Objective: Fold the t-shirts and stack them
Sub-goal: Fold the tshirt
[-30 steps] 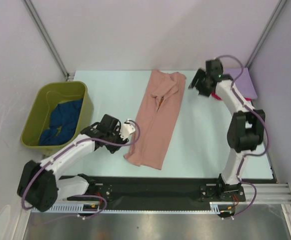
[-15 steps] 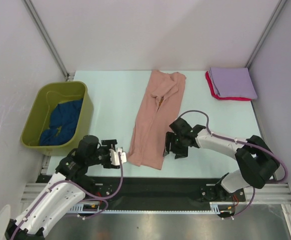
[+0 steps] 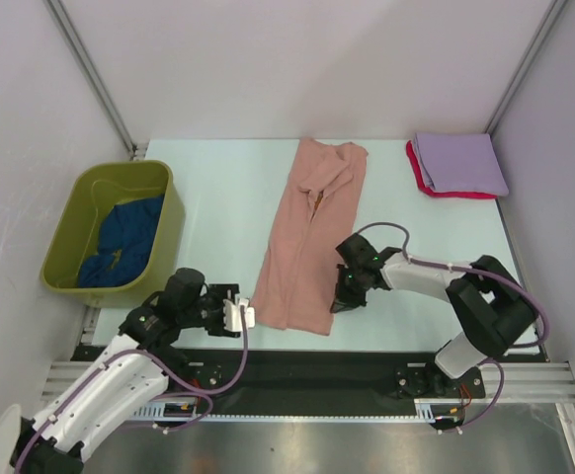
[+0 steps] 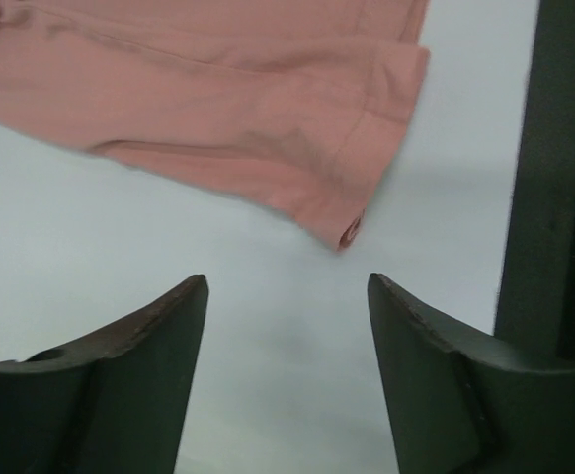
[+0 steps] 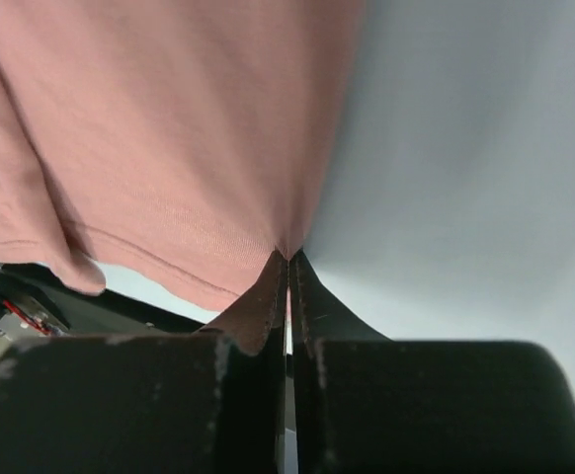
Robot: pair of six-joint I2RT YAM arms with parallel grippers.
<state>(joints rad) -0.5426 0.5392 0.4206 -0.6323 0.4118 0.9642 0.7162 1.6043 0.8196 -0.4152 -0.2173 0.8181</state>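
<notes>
My left gripper will next grab the salmon-pink t-shirt's loose near corner point(image 3: 259, 314) point(image 4: 339, 229), opposite the edge that my right gripper is pinching. It will then fold the t-shirt's hem over.
The salmon-pink t-shirt point(image 3: 307, 237) lies as a long folded strip down the middle of the table. My right gripper point(image 3: 339, 301) sits at its near right edge, shut on that edge; in the right wrist view the cloth point(image 5: 169, 128) is pinched at the jaw tips point(image 5: 287, 255). My left gripper point(image 3: 243, 316) stands open just left of the shirt's near left corner, with the corner point(image 4: 352, 222) a little ahead of the gap point(image 4: 287, 281) and only bare table between the fingers. A lavender t-shirt point(image 3: 460, 163) lies folded on a red one point(image 3: 416, 170) at the back right. The dark blue t-shirt point(image 3: 120, 237) is bunched in the tub.
The olive-green tub point(image 3: 174, 212) stands at the left side of the table. The black base rail point(image 3: 297, 360) runs along the near edge just below the shirt's hem. Walls close in the back and both sides.
The right arm swung from the back-right stack to the pink shirt's near right edge and shut on it. The left arm drew back toward the near edge and opened wider.
</notes>
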